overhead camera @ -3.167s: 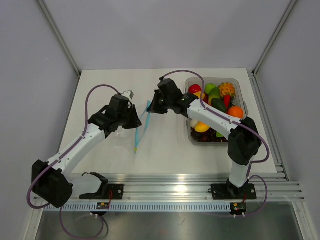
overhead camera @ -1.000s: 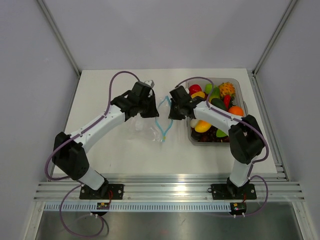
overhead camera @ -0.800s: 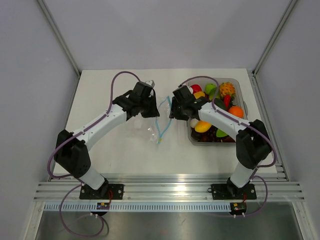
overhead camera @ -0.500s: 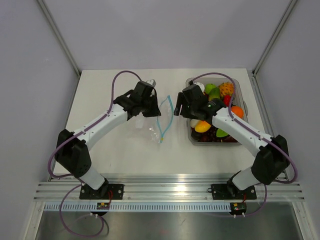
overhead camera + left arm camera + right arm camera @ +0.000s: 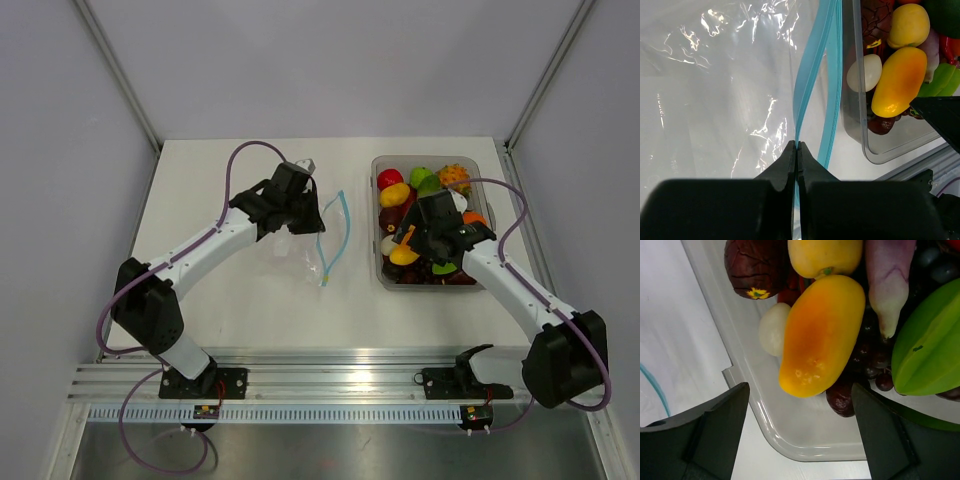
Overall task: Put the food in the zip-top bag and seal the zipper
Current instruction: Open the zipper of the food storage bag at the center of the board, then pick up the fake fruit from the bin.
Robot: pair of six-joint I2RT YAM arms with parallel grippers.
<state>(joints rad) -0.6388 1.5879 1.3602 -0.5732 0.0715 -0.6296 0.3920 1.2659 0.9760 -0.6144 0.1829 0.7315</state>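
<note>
The mango's far end needs to stay free to go into the zip-top bag (image 5: pixel 292 252). My right gripper will next grab the mango across its narrow sides near the tub-corner end.
The clear zip-top bag (image 5: pixel 292 252) (image 5: pixel 715 75) lies floppy on the white table, its mouth facing right. My left gripper (image 5: pixel 307 222) (image 5: pixel 796 145) is shut on one lip of the light-blue zipper (image 5: pixel 337 232) (image 5: pixel 804 85); the other lip hangs loose beside it. The food (image 5: pixel 425 200) is piled in a rigid clear tub (image 5: pixel 382 275) (image 5: pixel 765 427). My right gripper (image 5: pixel 402 246) (image 5: pixel 799 388) hangs open and holding nothing over the tub's near left corner, straddling the end of an orange-yellow mango (image 5: pixel 820 335) (image 5: pixel 900 80).
Around the mango lie a white egg-shaped piece (image 5: pixel 772 330), a dark brown fruit (image 5: pixel 757 262), a yellow fruit (image 5: pixel 825 255), a pale purple root (image 5: pixel 887 275), a green piece (image 5: pixel 930 345) and dark grapes (image 5: pixel 871 367). The tub wall stands just right of the bag's mouth.
My right gripper let go of the bag's mouth, opened wide and swung right over the tub. The freed zipper lip stayed apart from the held one. The left gripper kept its hold and moved right.
</note>
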